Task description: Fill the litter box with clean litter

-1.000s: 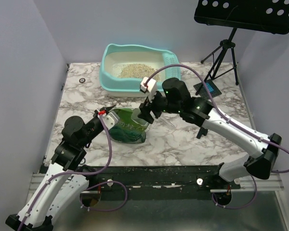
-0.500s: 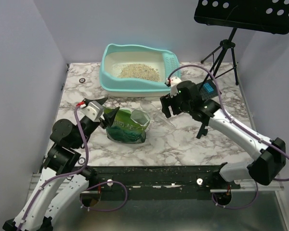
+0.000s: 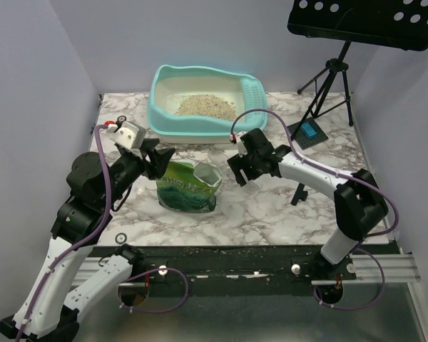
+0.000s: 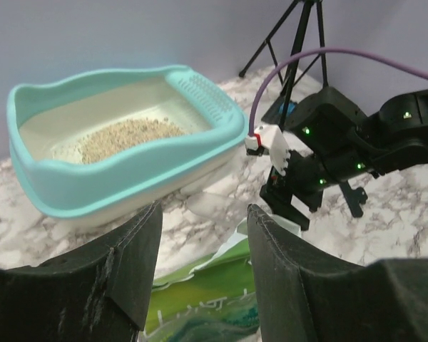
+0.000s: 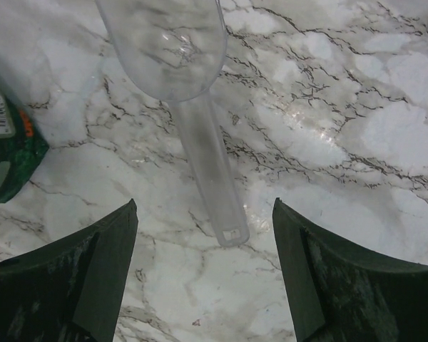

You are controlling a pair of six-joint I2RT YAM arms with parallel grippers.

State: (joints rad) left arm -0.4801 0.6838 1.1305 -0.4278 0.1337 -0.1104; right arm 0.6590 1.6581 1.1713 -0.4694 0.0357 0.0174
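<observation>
The scoop's handle lies between my right gripper's fingertips but far below them, so I would miss it by closing now and need to lower my right gripper first.
The turquoise litter box [image 3: 159, 121] stands at the back of the table with a patch of tan litter [image 3: 205, 105] inside and a slotted ledge built into its right wall. The box also shows in the left wrist view [image 4: 128, 174]. The green litter pouch [image 3: 189, 187] stands open-topped in front of it. My left gripper [image 3: 160, 158] is open and empty, just left of and above the pouch [image 4: 214, 285]. My right gripper [image 3: 237, 171] is open, well above a clear plastic scoop [image 5: 200, 142] lying on the table, jaws not yet down around the handle's end.
A black music stand [image 3: 364, 21] on a tripod [image 3: 328, 78] stands at the back right, with a small blue-screened device [image 3: 310, 130] at its foot. A small dark ring [image 3: 121, 118] lies at the back left. Walls close in the left and back.
My right gripper has left the pouch's mouth, swung right and come down toward the clear scoop. My left arm has risen and pulled back left of the pouch.
</observation>
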